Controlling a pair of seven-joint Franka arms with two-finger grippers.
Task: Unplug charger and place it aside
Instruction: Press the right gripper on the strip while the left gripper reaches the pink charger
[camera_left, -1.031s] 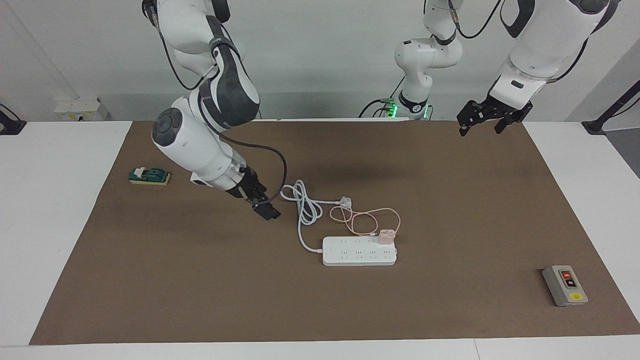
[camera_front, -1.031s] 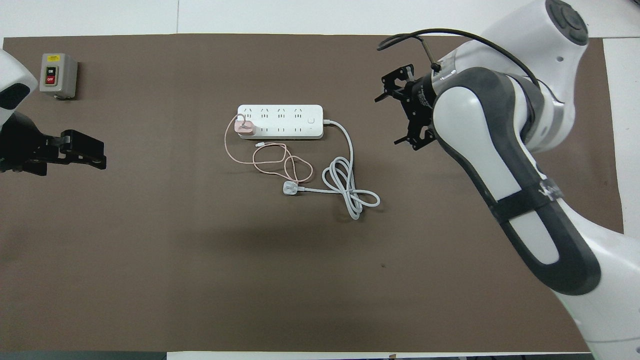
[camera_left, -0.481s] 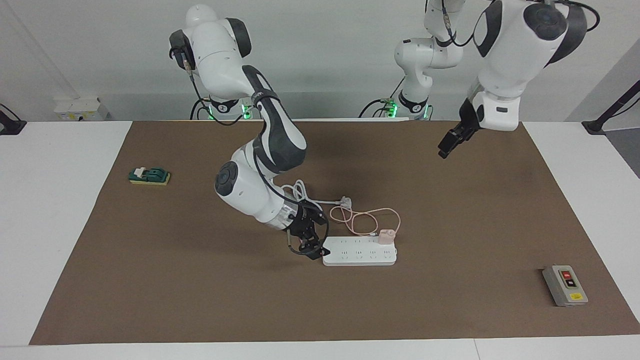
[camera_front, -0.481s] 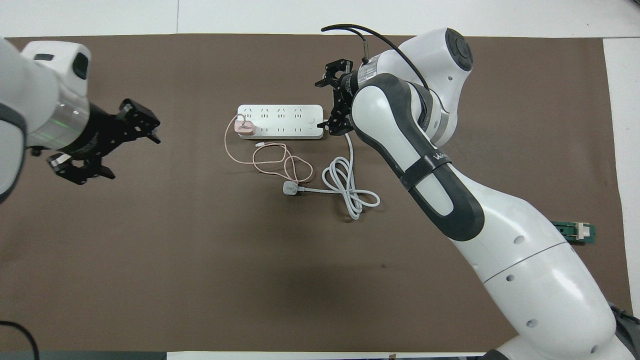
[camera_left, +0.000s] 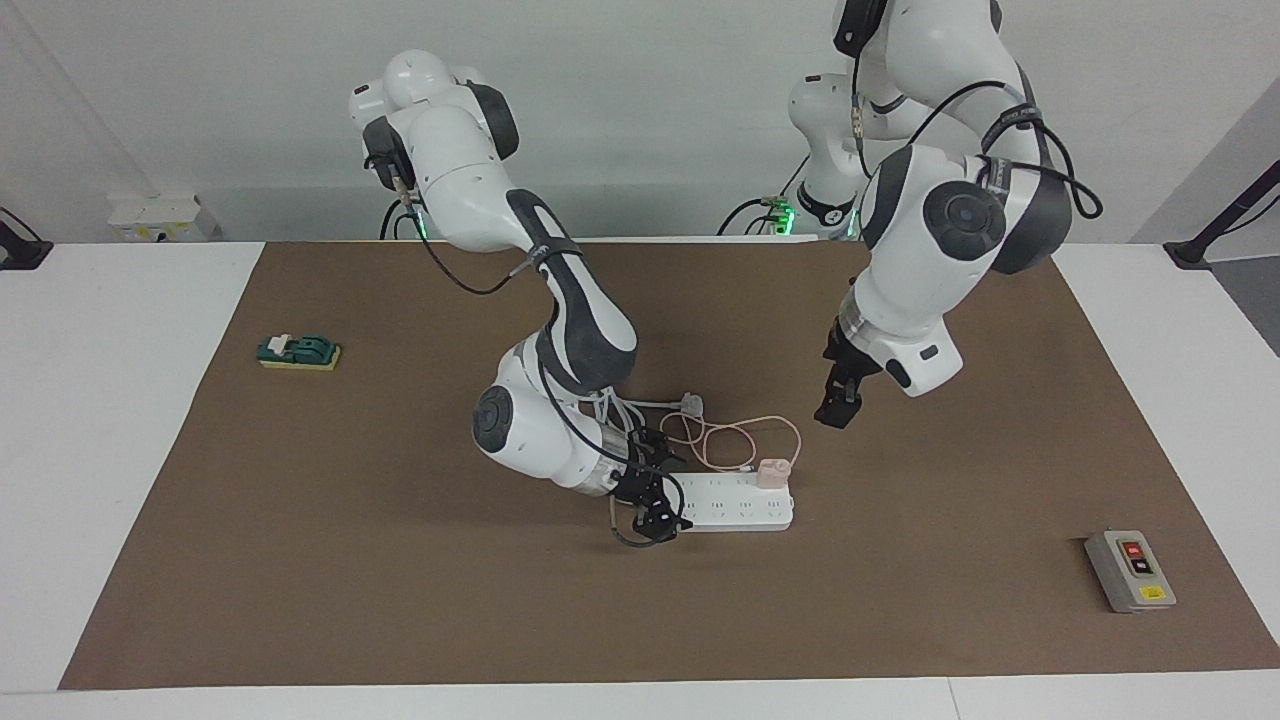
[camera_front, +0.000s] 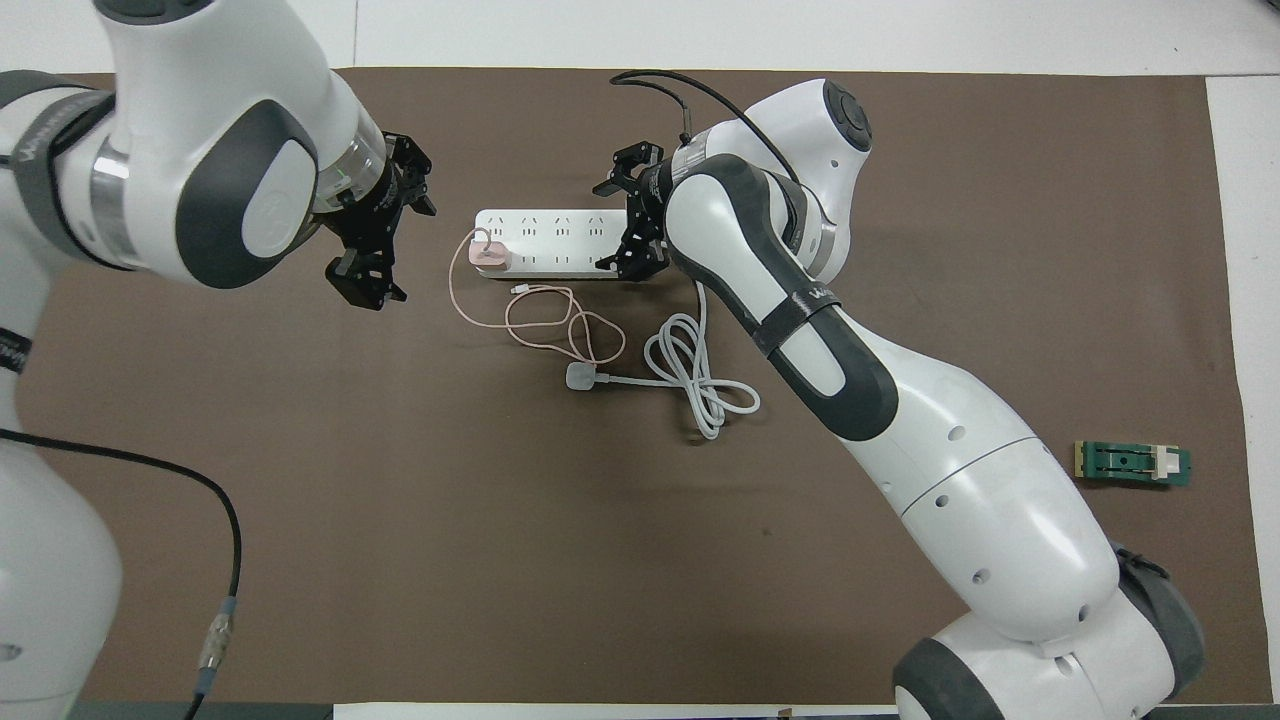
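My left gripper grabs the pale pink charger by its body next, to unplug it from the white power strip.
The pale pink charger is plugged into the white power strip at the strip's end toward the left arm. Its thin pink cable loops on the mat nearer the robots. My left gripper hangs open above the mat beside the charger, holding nothing. My right gripper is low at the strip's other end, open, with a finger on each long side of the strip. Whether those fingers touch the strip I cannot tell.
The strip's thick white cord coils nearer the robots and ends in a white plug. A grey switch box sits toward the left arm's end. A small green device lies toward the right arm's end.
The right gripper has come in and down, so it now straddles the strip's end. The left arm has swung in and down from the table's edge to beside the charger.
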